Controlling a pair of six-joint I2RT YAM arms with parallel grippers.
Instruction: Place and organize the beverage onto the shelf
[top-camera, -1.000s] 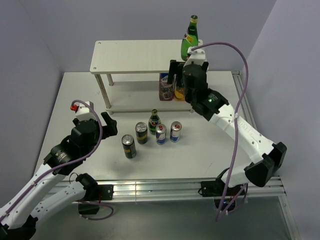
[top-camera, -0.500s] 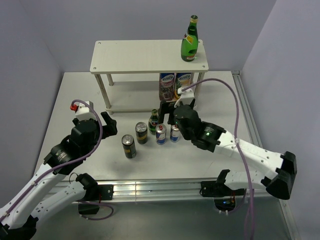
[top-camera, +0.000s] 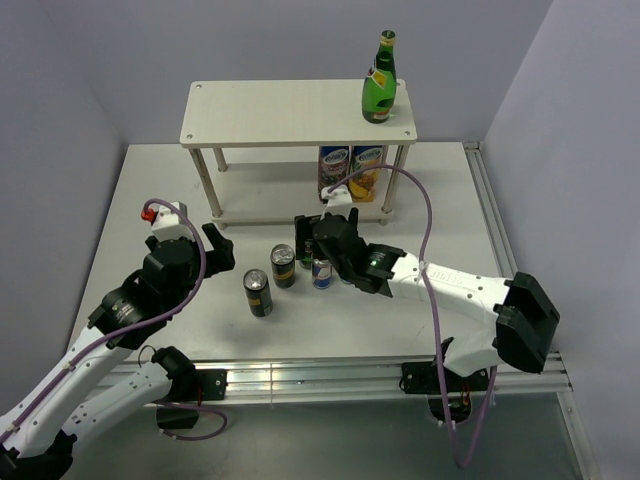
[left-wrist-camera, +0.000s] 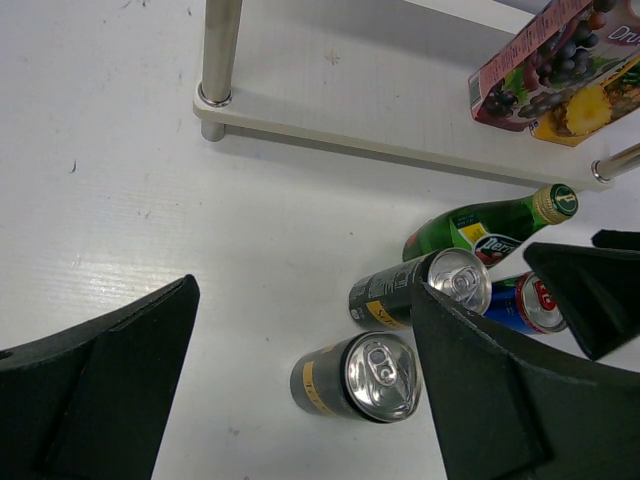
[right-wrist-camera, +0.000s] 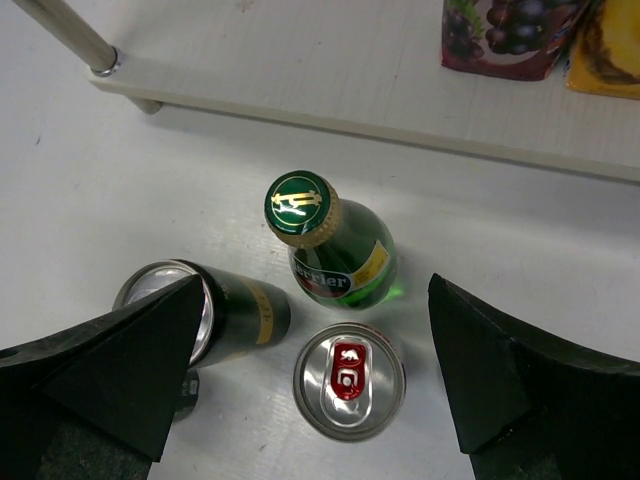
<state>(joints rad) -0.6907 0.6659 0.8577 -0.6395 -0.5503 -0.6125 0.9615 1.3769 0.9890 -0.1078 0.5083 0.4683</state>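
The green bottle has to stand on the top board of the shelf, so my right gripper should next grab the bottle by its gold-ringed cap (right-wrist-camera: 303, 212).
The shelf (top-camera: 290, 112) stands at the back, with one green bottle (top-camera: 378, 85) upright on the right end of its top board. The other drinks stand in a cluster on the table: two dark cans (top-camera: 283, 266) (top-camera: 258, 292), a blue-and-silver can (top-camera: 321, 272) and a second green bottle (right-wrist-camera: 330, 245). The other blue-and-silver can is hidden behind the right arm. My right gripper (top-camera: 310, 245) hangs open over the cluster; in its wrist view the gripper (right-wrist-camera: 315, 290) straddles the bottle and a can top (right-wrist-camera: 349, 380). My left gripper (top-camera: 218, 250) is open and empty, left of the cans (left-wrist-camera: 365, 377).
Two juice cartons (top-camera: 335, 165) (top-camera: 368, 165) stand on the right part of the shelf's lower board (left-wrist-camera: 380, 140). A shelf leg (left-wrist-camera: 220, 50) stands on that board's front left corner. Grey walls close in the table on the left, back and right.
My right gripper has come down from beside the bottle on the shelf top and moved left over the cluster on the table. The left arm has not moved.
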